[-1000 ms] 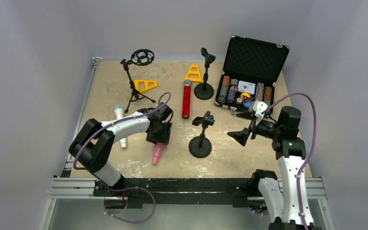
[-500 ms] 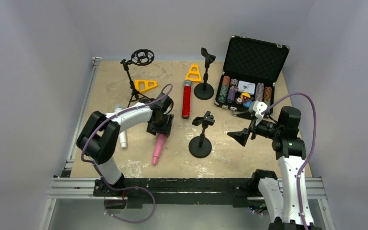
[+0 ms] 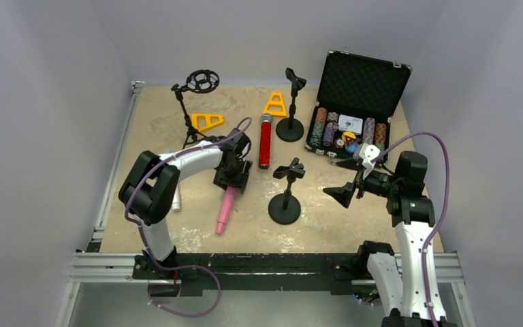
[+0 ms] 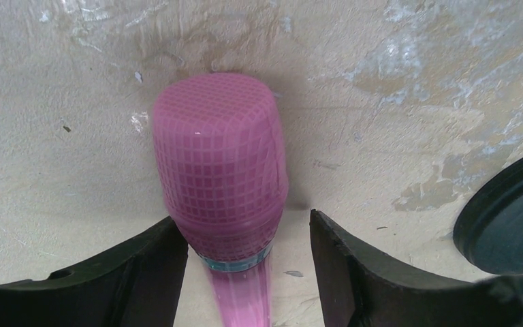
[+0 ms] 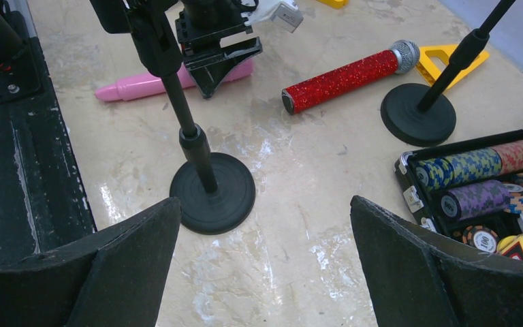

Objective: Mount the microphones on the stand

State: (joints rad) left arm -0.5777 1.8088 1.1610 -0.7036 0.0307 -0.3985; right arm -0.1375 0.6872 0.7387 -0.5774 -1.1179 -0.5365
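Note:
Both fingers of my left gripper reach down either side of the silver ring below the pink microphone's head, so it is time to close on the microphone now.
The pink microphone [image 3: 225, 211] lies on the table, its head under my left gripper [image 3: 233, 178]. In the left wrist view the pink mesh head [image 4: 218, 170] sits between my open fingers, the left finger [image 4: 156, 266] close against it; the left gripper [image 4: 244, 225] holds nothing. The glittery red microphone [image 3: 265, 142] lies flat behind it, also in the right wrist view [image 5: 340, 80]. The white microphone [image 3: 176, 199] lies mostly hidden under my left arm. A short black stand [image 3: 285, 194] with a clip stands mid-table. My right gripper [image 3: 344, 179] hovers open and empty right of it [image 5: 264, 204].
A second round-base stand [image 3: 291, 109] and a tripod stand with a ring mount [image 3: 192, 116] stand at the back. An open case of poker chips [image 3: 354, 102] sits back right. Two yellow triangles [image 3: 207, 121] [image 3: 275, 104] lie near the far stands.
My left gripper has slid away from me along the pink microphone toward its head, uncovering more of the handle. The right arm has not moved.

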